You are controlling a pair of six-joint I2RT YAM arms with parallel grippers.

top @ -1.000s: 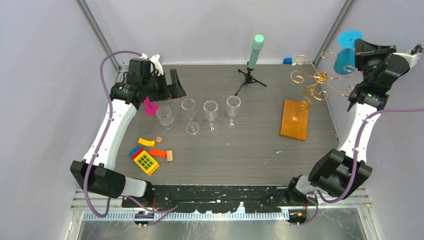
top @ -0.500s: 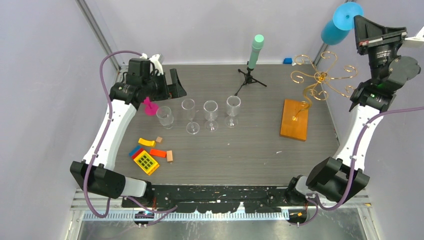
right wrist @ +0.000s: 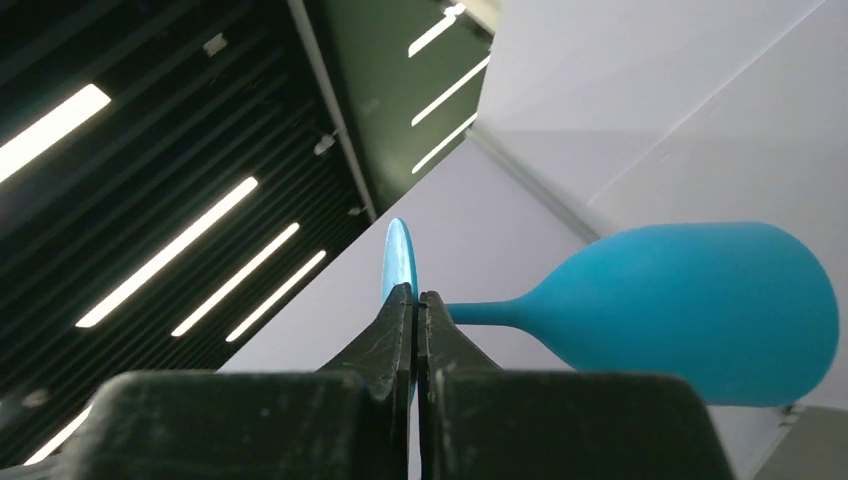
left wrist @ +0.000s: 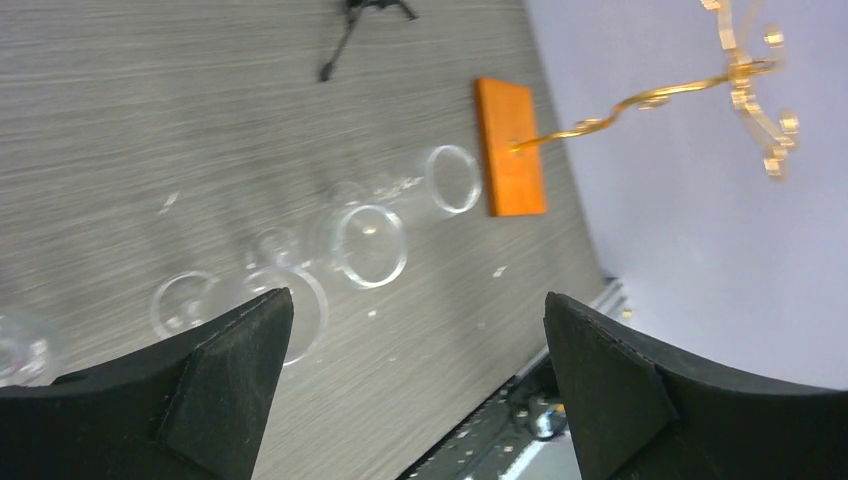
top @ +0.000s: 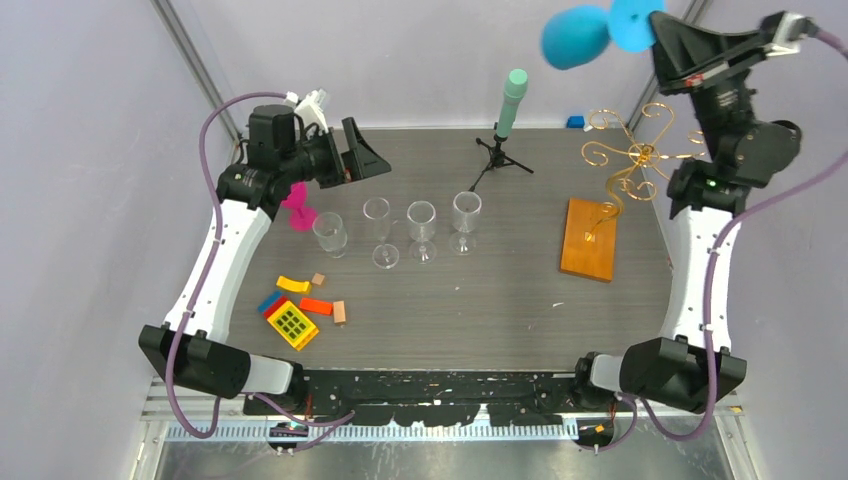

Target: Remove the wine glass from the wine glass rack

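I will next grab the blue wine glass by its bowl's rim (top: 550, 45) with my left gripper, so its foot stays free to stand on the table.
My right gripper (top: 662, 30) is raised high above the table's back right corner, shut on the flat foot of a blue wine glass (top: 575, 38). In the right wrist view the closed gripper (right wrist: 415, 295) pinches the foot's edge, and the glass (right wrist: 700, 310) lies sideways, bowl to the right. The glass hangs clear of the wine glass rack (top: 640, 155), whose gold spiral arms rise from an orange wooden base (top: 588, 240). My left gripper (top: 365, 160) is open over the back left, holding nothing. The left wrist view has its gripper (left wrist: 415, 300) wide apart and the rack (left wrist: 510, 145) beyond.
Several clear glasses (top: 421, 228) stand in a row at mid-table, with a pink glass (top: 300, 215) at their left end. A black tripod with a mint cylinder (top: 510, 105) stands at the back. Coloured toy blocks (top: 295, 310) lie front left.
The right arm has swung the blue wine glass up and to the left, away from the rack's arms. The left gripper has shifted slightly right, still open.
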